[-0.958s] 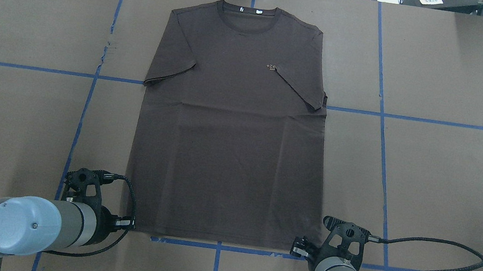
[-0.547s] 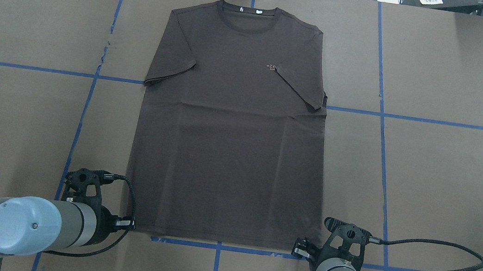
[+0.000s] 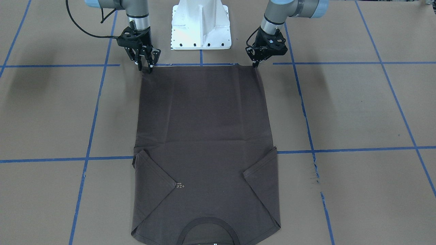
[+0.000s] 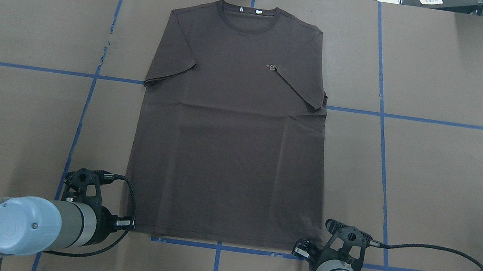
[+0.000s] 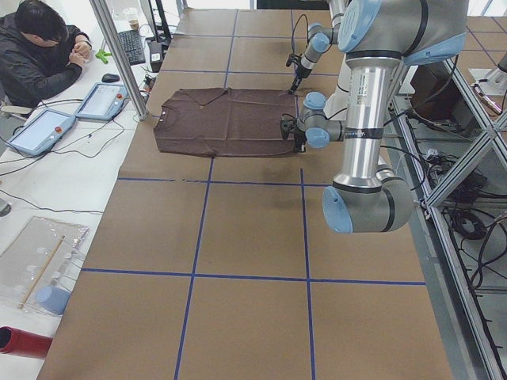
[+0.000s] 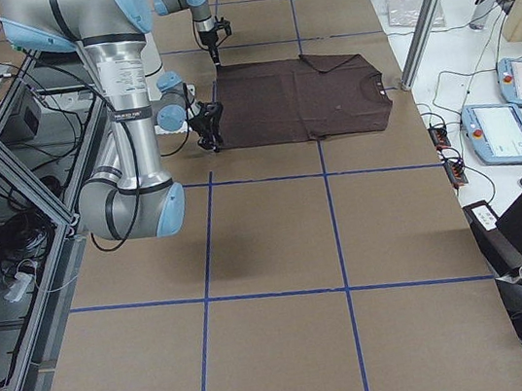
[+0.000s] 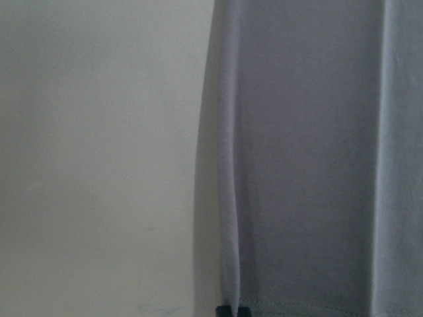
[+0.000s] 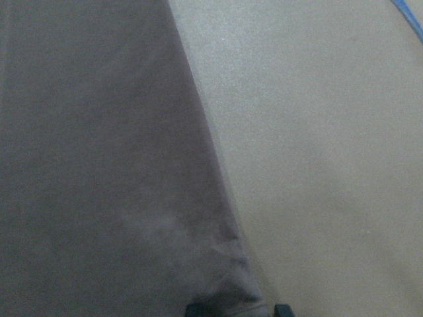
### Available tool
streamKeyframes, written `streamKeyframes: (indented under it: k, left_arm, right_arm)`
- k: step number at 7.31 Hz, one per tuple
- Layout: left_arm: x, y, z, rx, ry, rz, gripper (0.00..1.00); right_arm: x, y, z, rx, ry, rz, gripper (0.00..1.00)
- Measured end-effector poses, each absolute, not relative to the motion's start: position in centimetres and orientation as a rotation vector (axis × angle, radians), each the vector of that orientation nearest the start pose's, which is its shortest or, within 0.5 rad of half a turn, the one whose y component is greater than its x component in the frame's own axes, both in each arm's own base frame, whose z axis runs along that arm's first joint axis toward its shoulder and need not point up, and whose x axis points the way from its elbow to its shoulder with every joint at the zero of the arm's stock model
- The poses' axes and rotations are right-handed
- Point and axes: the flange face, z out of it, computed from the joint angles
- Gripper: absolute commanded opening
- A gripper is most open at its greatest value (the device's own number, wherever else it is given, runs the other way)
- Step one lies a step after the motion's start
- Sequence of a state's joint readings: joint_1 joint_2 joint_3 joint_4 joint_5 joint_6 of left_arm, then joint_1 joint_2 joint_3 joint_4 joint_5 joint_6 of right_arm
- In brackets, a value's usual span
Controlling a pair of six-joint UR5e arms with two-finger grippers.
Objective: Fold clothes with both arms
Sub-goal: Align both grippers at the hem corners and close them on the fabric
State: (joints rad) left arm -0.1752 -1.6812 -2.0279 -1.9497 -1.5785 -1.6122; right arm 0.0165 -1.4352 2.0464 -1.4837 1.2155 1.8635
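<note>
I need to grip the T-shirt by its hem corner (image 3: 253, 67) with my right gripper so that I can fold the T-shirt's bottom up over its chest (image 3: 206, 183).
The dark brown-grey T-shirt (image 4: 231, 143) lies flat on the brown table, collar far from me, both sleeves folded in over the chest beside the small pale logo (image 4: 273, 67). Its hem runs along the near tape line. My left gripper (image 3: 254, 64) is at the hem's left corner, its fingers together on the cloth edge (image 7: 231, 290). My right gripper (image 3: 145, 68) is at the hem's right corner, its two fingertips apart with the slightly bunched corner (image 8: 225, 290) between them. In the overhead view the wrists partly hide both grippers.
The white pedestal base (image 3: 201, 25) stands just behind the hem, between the arms. Blue tape lines (image 4: 384, 114) grid the brown paper. A seated operator (image 5: 40, 55), pendants (image 5: 107, 101) and a metal post (image 5: 119, 59) are at the table's far edge.
The right wrist has shifted slightly toward the near edge at the hem's right corner. The left arm and the shirt have stayed still.
</note>
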Motion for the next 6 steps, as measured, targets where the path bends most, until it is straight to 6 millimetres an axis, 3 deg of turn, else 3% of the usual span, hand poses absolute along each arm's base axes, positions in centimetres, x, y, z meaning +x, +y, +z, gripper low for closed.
streamKeyframes:
  k: [6]
  left_arm:
    - [48.6,-22.0,35.1,0.057,0.947,-0.195,0.00]
  right_arm:
    - [-50.6,-18.1,35.3,0.245,-0.764,0.437,0.00]
